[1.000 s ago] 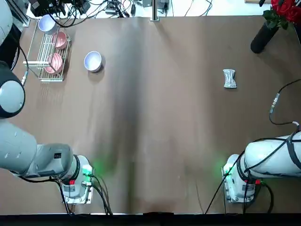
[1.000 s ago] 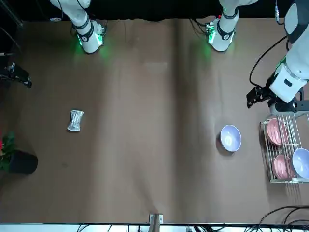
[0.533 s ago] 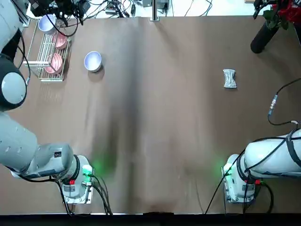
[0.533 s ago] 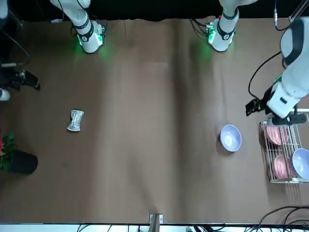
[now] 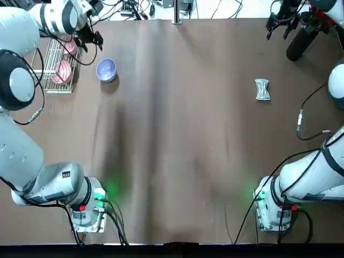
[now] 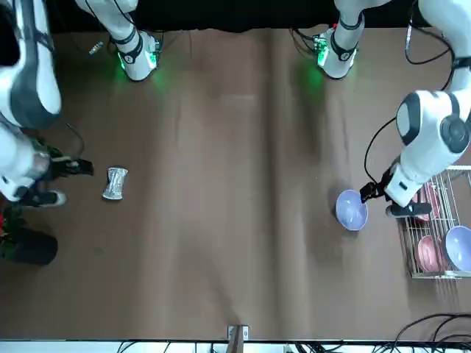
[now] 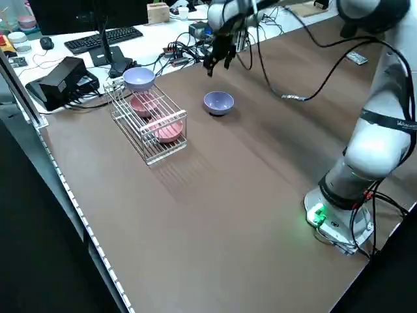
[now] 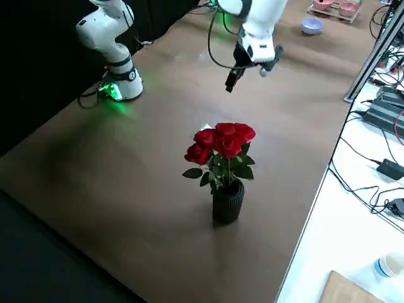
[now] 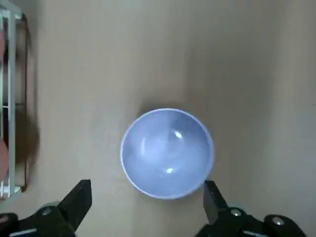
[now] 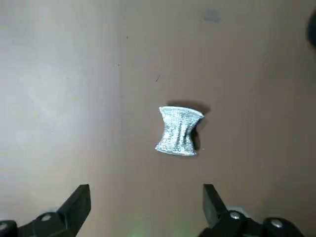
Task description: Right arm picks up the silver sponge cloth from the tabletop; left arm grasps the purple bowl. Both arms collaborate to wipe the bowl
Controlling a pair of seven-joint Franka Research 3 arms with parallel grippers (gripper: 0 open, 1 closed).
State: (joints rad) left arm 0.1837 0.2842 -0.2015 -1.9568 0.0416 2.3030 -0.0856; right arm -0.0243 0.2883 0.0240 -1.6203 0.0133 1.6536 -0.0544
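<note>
The silver sponge cloth gets much wider at its ends, so my right gripper should grab it next across its narrow middle [image 6: 115,183] [image 10: 178,131].
The purple bowl [image 5: 106,69] stands upright on the brown table, just right of the wire rack. My left gripper [image 5: 92,38] hovers above and slightly beyond it, open. In the left wrist view the purple bowl [image 9: 168,153] lies between and ahead of the two spread fingers [image 9: 78,201] with nothing held. The silver sponge cloth [image 5: 262,89] lies flat on the right side of the table. My right gripper [image 5: 279,21] hangs open in the air beyond it, near the vase. The right wrist view shows the cloth [image 10: 179,131] ahead of the open gripper [image 10: 145,203], well apart from it.
A wire rack [image 5: 49,65] at the far left holds pink bowls [image 5: 63,70] and a paler bowl [image 6: 458,248]. A dark vase of red roses [image 5: 301,40] stands at the far right corner, close to the right gripper. Cables run along the far edge.
Both arms have swung in over the table. The left gripper came from beside the rack to above the bowl; the right gripper moved from the table's right edge toward the cloth.
</note>
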